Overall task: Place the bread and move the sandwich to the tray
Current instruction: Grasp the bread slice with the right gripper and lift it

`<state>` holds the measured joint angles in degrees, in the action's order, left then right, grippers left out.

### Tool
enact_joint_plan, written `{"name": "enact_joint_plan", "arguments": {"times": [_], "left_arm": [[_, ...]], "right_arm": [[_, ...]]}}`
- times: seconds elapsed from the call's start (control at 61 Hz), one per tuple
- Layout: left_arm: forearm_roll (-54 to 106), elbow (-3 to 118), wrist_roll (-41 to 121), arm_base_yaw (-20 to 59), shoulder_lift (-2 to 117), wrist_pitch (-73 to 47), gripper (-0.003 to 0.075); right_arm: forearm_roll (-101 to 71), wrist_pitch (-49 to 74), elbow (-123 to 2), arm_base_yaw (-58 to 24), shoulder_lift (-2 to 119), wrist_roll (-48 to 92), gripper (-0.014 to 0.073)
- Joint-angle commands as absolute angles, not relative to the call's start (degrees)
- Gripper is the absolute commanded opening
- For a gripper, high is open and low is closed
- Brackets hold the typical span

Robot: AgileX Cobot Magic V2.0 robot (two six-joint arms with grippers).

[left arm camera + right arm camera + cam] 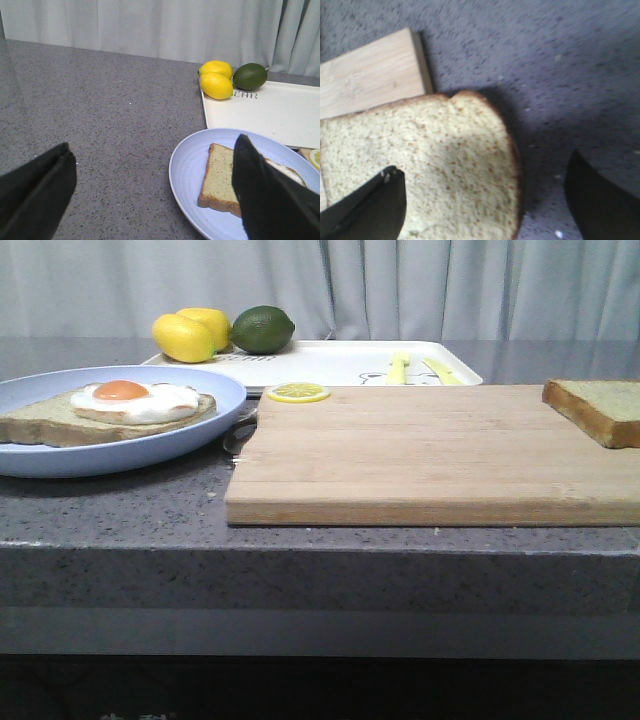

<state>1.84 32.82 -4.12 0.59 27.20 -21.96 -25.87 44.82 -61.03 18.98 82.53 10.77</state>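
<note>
My right gripper's fingertip is above the bread's crumb and short of its side. My right gripper should move down about 2 cm first and then close on the bread.
The bread lies at the right end of the wooden cutting board, overhanging its edge. In the right wrist view my right gripper is open just above the bread, with one finger over its crumb and the other over the counter past its crust. The sandwich, a bread slice with a fried egg on top, lies on the pale-blue plate at the left. My left gripper is open and empty above the counter beside the plate. The white tray lies behind the board. Neither gripper shows in the front view.
Two lemons and an avocado sit at the tray's far left corner. Two yellow utensils lie on the tray. A lemon slice lies at the board's back edge. A curtain hangs behind the counter.
</note>
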Motion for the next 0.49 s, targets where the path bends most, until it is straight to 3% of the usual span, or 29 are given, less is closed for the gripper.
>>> {"name": "enact_joint_plan", "arguments": {"times": [0.0,0.377,0.476], "left_arm": [[1.93,35.05,-4.51,0.48,27.85,-17.64,0.062],[1.93,35.05,-4.51,0.48,27.85,-17.64,0.062],[1.93,35.05,-4.51,0.48,27.85,-17.64,0.062]], "right_arm": [[-33.99,45.19,-63.07,20.78,83.19,16.89,0.0641],[-46.82,49.55,-63.11,23.0,89.5,26.97,0.0639],[-46.83,49.85,-63.11,23.04,89.7,26.97,0.0557]]}}
